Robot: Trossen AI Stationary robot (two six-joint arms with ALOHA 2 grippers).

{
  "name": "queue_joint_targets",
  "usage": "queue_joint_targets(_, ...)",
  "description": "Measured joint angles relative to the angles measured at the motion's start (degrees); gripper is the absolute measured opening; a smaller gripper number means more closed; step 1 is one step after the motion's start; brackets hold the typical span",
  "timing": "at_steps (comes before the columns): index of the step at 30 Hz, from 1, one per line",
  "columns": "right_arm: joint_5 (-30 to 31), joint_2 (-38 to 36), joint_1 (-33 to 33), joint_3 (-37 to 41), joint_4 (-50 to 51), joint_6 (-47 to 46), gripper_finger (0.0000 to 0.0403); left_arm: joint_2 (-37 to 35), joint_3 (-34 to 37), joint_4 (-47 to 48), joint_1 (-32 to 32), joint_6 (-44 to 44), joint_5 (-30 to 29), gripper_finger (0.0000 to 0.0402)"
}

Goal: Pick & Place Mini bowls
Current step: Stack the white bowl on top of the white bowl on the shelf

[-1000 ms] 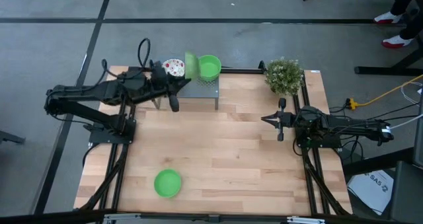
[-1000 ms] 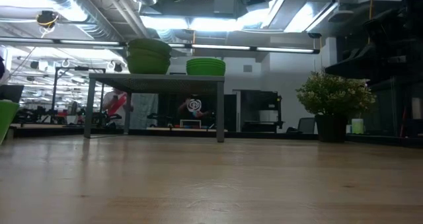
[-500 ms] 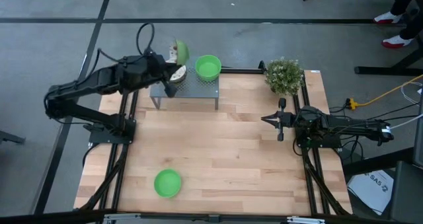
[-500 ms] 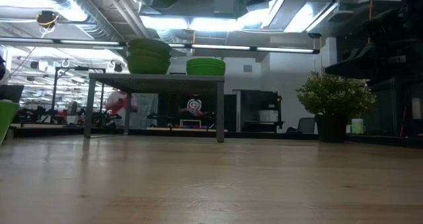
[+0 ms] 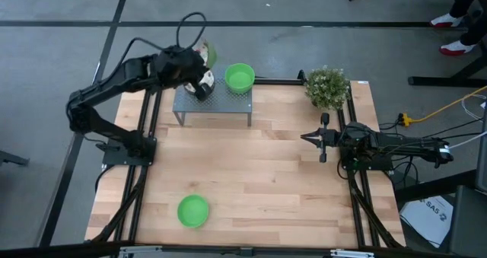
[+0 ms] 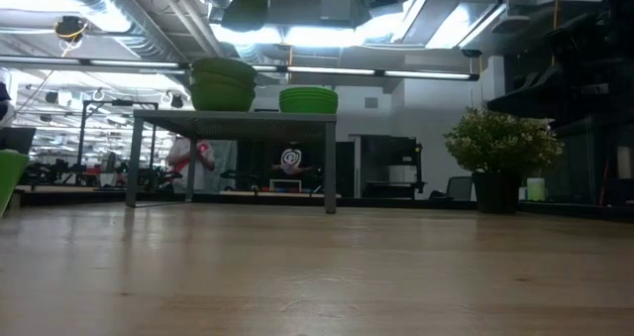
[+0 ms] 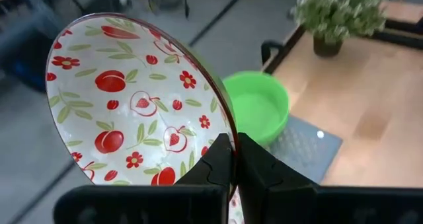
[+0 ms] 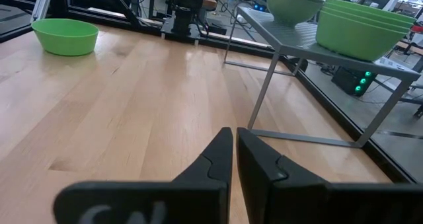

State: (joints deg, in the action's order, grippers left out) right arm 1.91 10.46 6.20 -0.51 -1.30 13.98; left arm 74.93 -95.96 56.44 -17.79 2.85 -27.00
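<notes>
The patterned bowl hangs on edge above the grey metal stand and would drop if the left gripper opened now, so the left gripper should lower it about 8 cm first, then let go of it.
My left gripper (image 5: pixel 202 69) is raised over the far left part of a small grey metal stand (image 5: pixel 228 104), shut on a mini bowl (image 7: pixel 132 98). The bowl is white inside with a red fruit and green leaf pattern, and green outside (image 5: pixel 209 56). On the stand rest two stacks of mini bowls: a bright green one (image 5: pixel 239 77) and a duller green one (image 6: pixel 223 83), mostly hidden under my gripper in the high view. A single green mini bowl (image 5: pixel 192 211) rests on the table near the front left. My right gripper (image 5: pixel 323 140) waits shut at the table's right side. My left gripper pinches the bowl's wall at the rim (image 7: pixel 227 137), one finger (image 7: pixel 213 163) on the patterned inside and one on the outside. The bowl stands tipped on edge above the fingers, its inside facing back toward the wrist. It is lifted clear of the stand and the stacks.
A bushy potted plant (image 5: pixel 327 87) stands at the far right corner. The stand's thin legs (image 8: pixel 261 88) reach down to the table. Bare wooden tabletop (image 5: pixel 259 182) lies between the stand, the single bowl and my right arm.
My left gripper has swung with the patterned bowl from over the stand's front toward its far left corner, turning as it went. The bowl stays clear of the stand. The stacks and the single green bowl have not moved.
</notes>
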Motion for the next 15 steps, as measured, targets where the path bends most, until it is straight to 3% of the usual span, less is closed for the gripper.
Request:
queue_joint_targets(10,0.0,0.0,0.0,0.0,0.0,0.0,0.0023,9.4,-8.8,14.7,-7.3,6.4,13.4,0.0003)
queue_joint_targets(15,0.0,0.0,0.0,0.0,0.0,0.0,0.0023,11.9,-9.1,18.7,-8.8,7.1,15.6,0.0003)
